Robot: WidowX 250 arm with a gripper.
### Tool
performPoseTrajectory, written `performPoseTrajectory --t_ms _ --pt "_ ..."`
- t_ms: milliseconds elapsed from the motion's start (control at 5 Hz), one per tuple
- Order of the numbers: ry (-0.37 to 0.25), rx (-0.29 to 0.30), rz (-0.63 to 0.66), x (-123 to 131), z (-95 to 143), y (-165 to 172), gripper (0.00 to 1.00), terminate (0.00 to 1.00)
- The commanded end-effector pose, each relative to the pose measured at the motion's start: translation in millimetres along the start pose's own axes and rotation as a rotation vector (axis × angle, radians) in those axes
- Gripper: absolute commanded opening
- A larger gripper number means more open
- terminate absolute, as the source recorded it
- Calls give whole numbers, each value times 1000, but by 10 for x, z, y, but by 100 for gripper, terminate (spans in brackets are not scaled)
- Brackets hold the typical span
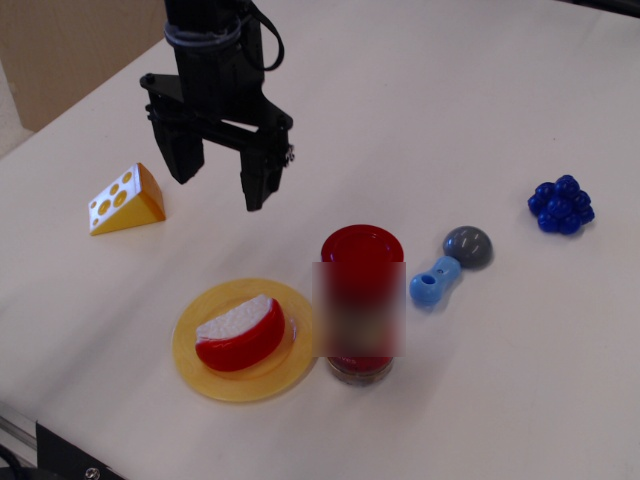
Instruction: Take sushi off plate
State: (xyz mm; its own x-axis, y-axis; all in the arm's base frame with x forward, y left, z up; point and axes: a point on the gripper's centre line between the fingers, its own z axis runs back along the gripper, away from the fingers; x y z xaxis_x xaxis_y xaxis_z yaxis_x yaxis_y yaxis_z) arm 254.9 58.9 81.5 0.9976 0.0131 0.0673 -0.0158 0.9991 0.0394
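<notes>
I need to take the sushi off the yellow plate, so my gripper needs to reach the sushi and grab its glossy red side and bumpy white top [243, 334].
The sushi [241, 335], a curved piece with a glossy red side and a bumpy white top, lies on the yellow-orange plate [200, 375] near the table's front edge. My black gripper [220, 180] hangs above the table behind the plate, well above the sushi and a little to its left. Its two fingers point down, spread wide apart, with nothing between them.
An orange cheese wedge [126, 201] lies left of the gripper. A red-lidded jar [361, 300] stands against the plate's right rim. A blue and grey toy [450, 263] lies right of the jar, and a blue grape cluster [561, 204] lies far right.
</notes>
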Motion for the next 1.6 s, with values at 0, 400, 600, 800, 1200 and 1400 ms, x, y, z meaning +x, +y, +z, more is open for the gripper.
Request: performPoseTrajectory --t_ms 0,400,600,800,1200,1400 --pt "-26 28 -218 -374 -91 -304 100 0" --pt "25 4 -302 -714 -251 -482 100 0" --pt "59 34 -294 -768 -328 -470 100 0" --pt "77 58 -289 -747 -419 -405 100 0" --pt "89 74 -285 -618 -529 -337 100 0" --pt "113 47 -288 -608 -671 -325 100 0"
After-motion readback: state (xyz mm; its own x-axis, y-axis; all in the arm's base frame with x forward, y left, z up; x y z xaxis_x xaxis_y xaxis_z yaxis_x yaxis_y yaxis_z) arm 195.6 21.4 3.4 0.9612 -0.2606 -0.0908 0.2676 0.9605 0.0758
